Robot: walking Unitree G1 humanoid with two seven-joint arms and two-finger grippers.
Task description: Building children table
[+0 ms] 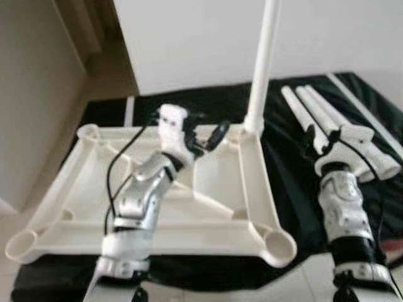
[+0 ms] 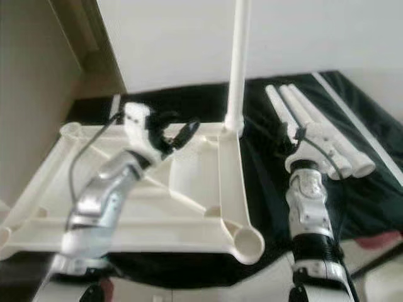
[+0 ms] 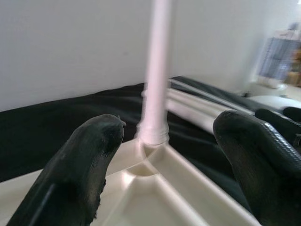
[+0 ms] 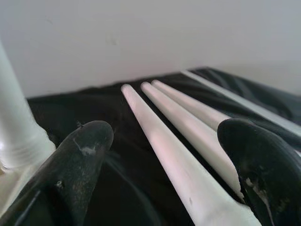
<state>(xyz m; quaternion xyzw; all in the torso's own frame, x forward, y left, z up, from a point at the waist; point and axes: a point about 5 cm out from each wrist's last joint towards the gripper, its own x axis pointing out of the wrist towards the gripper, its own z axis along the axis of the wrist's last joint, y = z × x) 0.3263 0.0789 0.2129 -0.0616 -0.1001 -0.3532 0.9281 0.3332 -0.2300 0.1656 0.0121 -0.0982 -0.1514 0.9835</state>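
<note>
The second white leg is long and narrows to a thin tip (image 4: 126, 88). My right gripper will grab the leg next by its wide base end (image 4: 228, 214).
A cream plastic tabletop (image 1: 249, 182) lies upside down on a black cloth. One white leg (image 1: 263, 69) stands upright in its far right corner socket. Three more white legs (image 1: 321, 116) lie side by side on the cloth to the right. My left gripper (image 1: 208, 139) hovers open over the tabletop's far edge, pointing at the standing leg (image 3: 155, 70), with nothing between its fingers (image 3: 89, 155). My right gripper (image 1: 321, 139) is open just above the near ends of the lying legs (image 4: 174, 141), its fingers (image 4: 80, 155) either side of them.
The black cloth (image 1: 289, 201) covers the raised surface under everything. A white wall (image 1: 201, 38) stands close behind. A thin white strip (image 1: 368, 116) runs along the cloth at the far right. Beige floor (image 1: 31, 94) lies to the left.
</note>
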